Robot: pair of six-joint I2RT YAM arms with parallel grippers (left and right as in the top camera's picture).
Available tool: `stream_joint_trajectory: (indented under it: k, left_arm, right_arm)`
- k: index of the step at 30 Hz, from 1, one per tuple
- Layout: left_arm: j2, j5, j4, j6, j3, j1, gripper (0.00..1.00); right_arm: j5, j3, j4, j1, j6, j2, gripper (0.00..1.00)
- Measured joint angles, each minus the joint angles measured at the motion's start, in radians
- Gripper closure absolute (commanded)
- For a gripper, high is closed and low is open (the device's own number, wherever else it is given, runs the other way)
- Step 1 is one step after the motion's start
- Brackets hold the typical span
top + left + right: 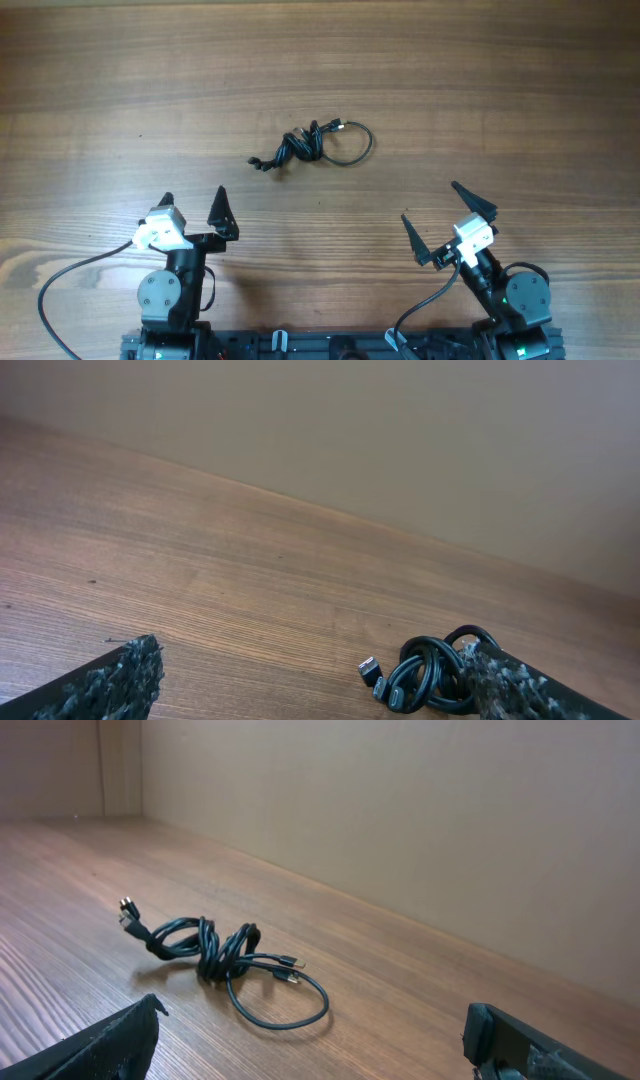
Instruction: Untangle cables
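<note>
My left gripper should next grab the cables by the plug-end side, opposite the loose loop (352,146). That leaves the knot free to untangle.
The cables (305,147) lie knotted in a small black clump at the middle of the wooden table, with one loose loop (352,146) trailing right and plug ends sticking out left. My left gripper (193,206) stands open near the front left, well short of the clump. My right gripper (448,219) stands open at the front right. In the left wrist view the cables (425,672) sit just inside the right fingertip (495,680). The right wrist view shows the cables (215,952) ahead and to the left, with nothing between the jaws.
The wooden table (120,90) stretches bare around the clump. A plain beige wall (400,810) rises behind the far edge. Thick black arm wires (60,285) curl beside each arm base at the front.
</note>
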Motion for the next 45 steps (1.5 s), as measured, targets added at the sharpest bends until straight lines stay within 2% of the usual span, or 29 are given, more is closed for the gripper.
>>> stream_joint_trajectory:
  k: [4,7,11,14,16,20,23,26,28,29,31,34,35,36,39,42,45]
  left_arm:
    - [0.0,0.0,0.0,0.0,0.0,0.0,0.0]
    - [0.0,0.029,0.005,0.0,0.0,0.0,0.0]
    - [0.001,0.124,0.133,0.027,0.003,0.0,0.0]
    - [0.048,0.158,0.015,0.046,0.117,0.0,0.0]
    - [0.104,0.167,-0.039,0.052,0.224,0.0,0.0]
    - [0.423,0.229,-0.167,0.078,0.543,0.0,0.0]
    - [0.702,0.275,-0.368,0.106,0.821,-0.001,0.0]
    - [0.975,0.29,-0.65,0.121,1.143,-0.035,0.0]
    - [1.104,0.271,-0.761,0.13,1.289,-0.076,0.0]
    - [1.197,0.229,-0.863,0.132,1.402,-0.118,0.0]
    - [1.311,0.172,-0.95,0.137,1.505,-0.174,0.0]
    - [1.414,0.134,-0.965,0.139,1.557,-0.226,0.0]
    - [1.465,0.13,-0.977,0.139,1.559,-0.238,0.01]
    - [1.486,0.131,-0.98,0.139,1.559,-0.238,0.17]
    - [1.568,0.122,-1.008,0.135,1.563,-0.238,0.37]
    - [1.654,0.078,-1.062,0.077,1.565,-0.238,0.57]
    - [1.722,0.067,-1.072,0.04,1.565,-0.238,0.58]
  right_arm:
    - [0.0,0.0,0.012,0.0,-0.073,0.0,0.0]
    - [-0.029,0.0,0.084,0.0,-0.086,0.0,0.0]
    - [-0.102,0.033,0.112,0.0,-0.073,0.002,0.0]
    - [-0.113,0.173,0.091,0.0,-0.07,0.074,0.0]
    - [-0.12,0.275,0.016,0.0,-0.074,0.141,0.0]
    - [-0.154,0.568,-0.216,-0.001,-0.095,0.418,0.0]
    - [-0.187,0.786,-0.38,-0.001,-0.117,0.611,0.0]
    - [-0.212,1.045,-0.598,-0.002,-0.139,0.822,0.0]
    - [-0.216,1.163,-0.713,-0.002,-0.145,0.915,0.0]
    - [-0.224,1.261,-0.803,-0.002,-0.161,0.995,0.0]
    - [-0.234,1.351,-0.919,-0.003,-0.189,1.071,0.0]
    - [-0.249,1.405,-0.946,-0.002,-0.203,1.175,0.0]
    - [-0.255,1.405,-0.951,-0.002,-0.203,1.226,0.0]
    - [-0.275,1.405,-0.95,-0.003,-0.172,1.255,0.0]
    - [-0.322,1.406,-0.955,-0.003,-0.06,1.327,0.0]
    - [-0.335,1.406,-0.956,-0.003,-0.016,1.382,0.0]
    - [-0.332,1.406,-0.955,-0.003,0.006,1.401,0.0]
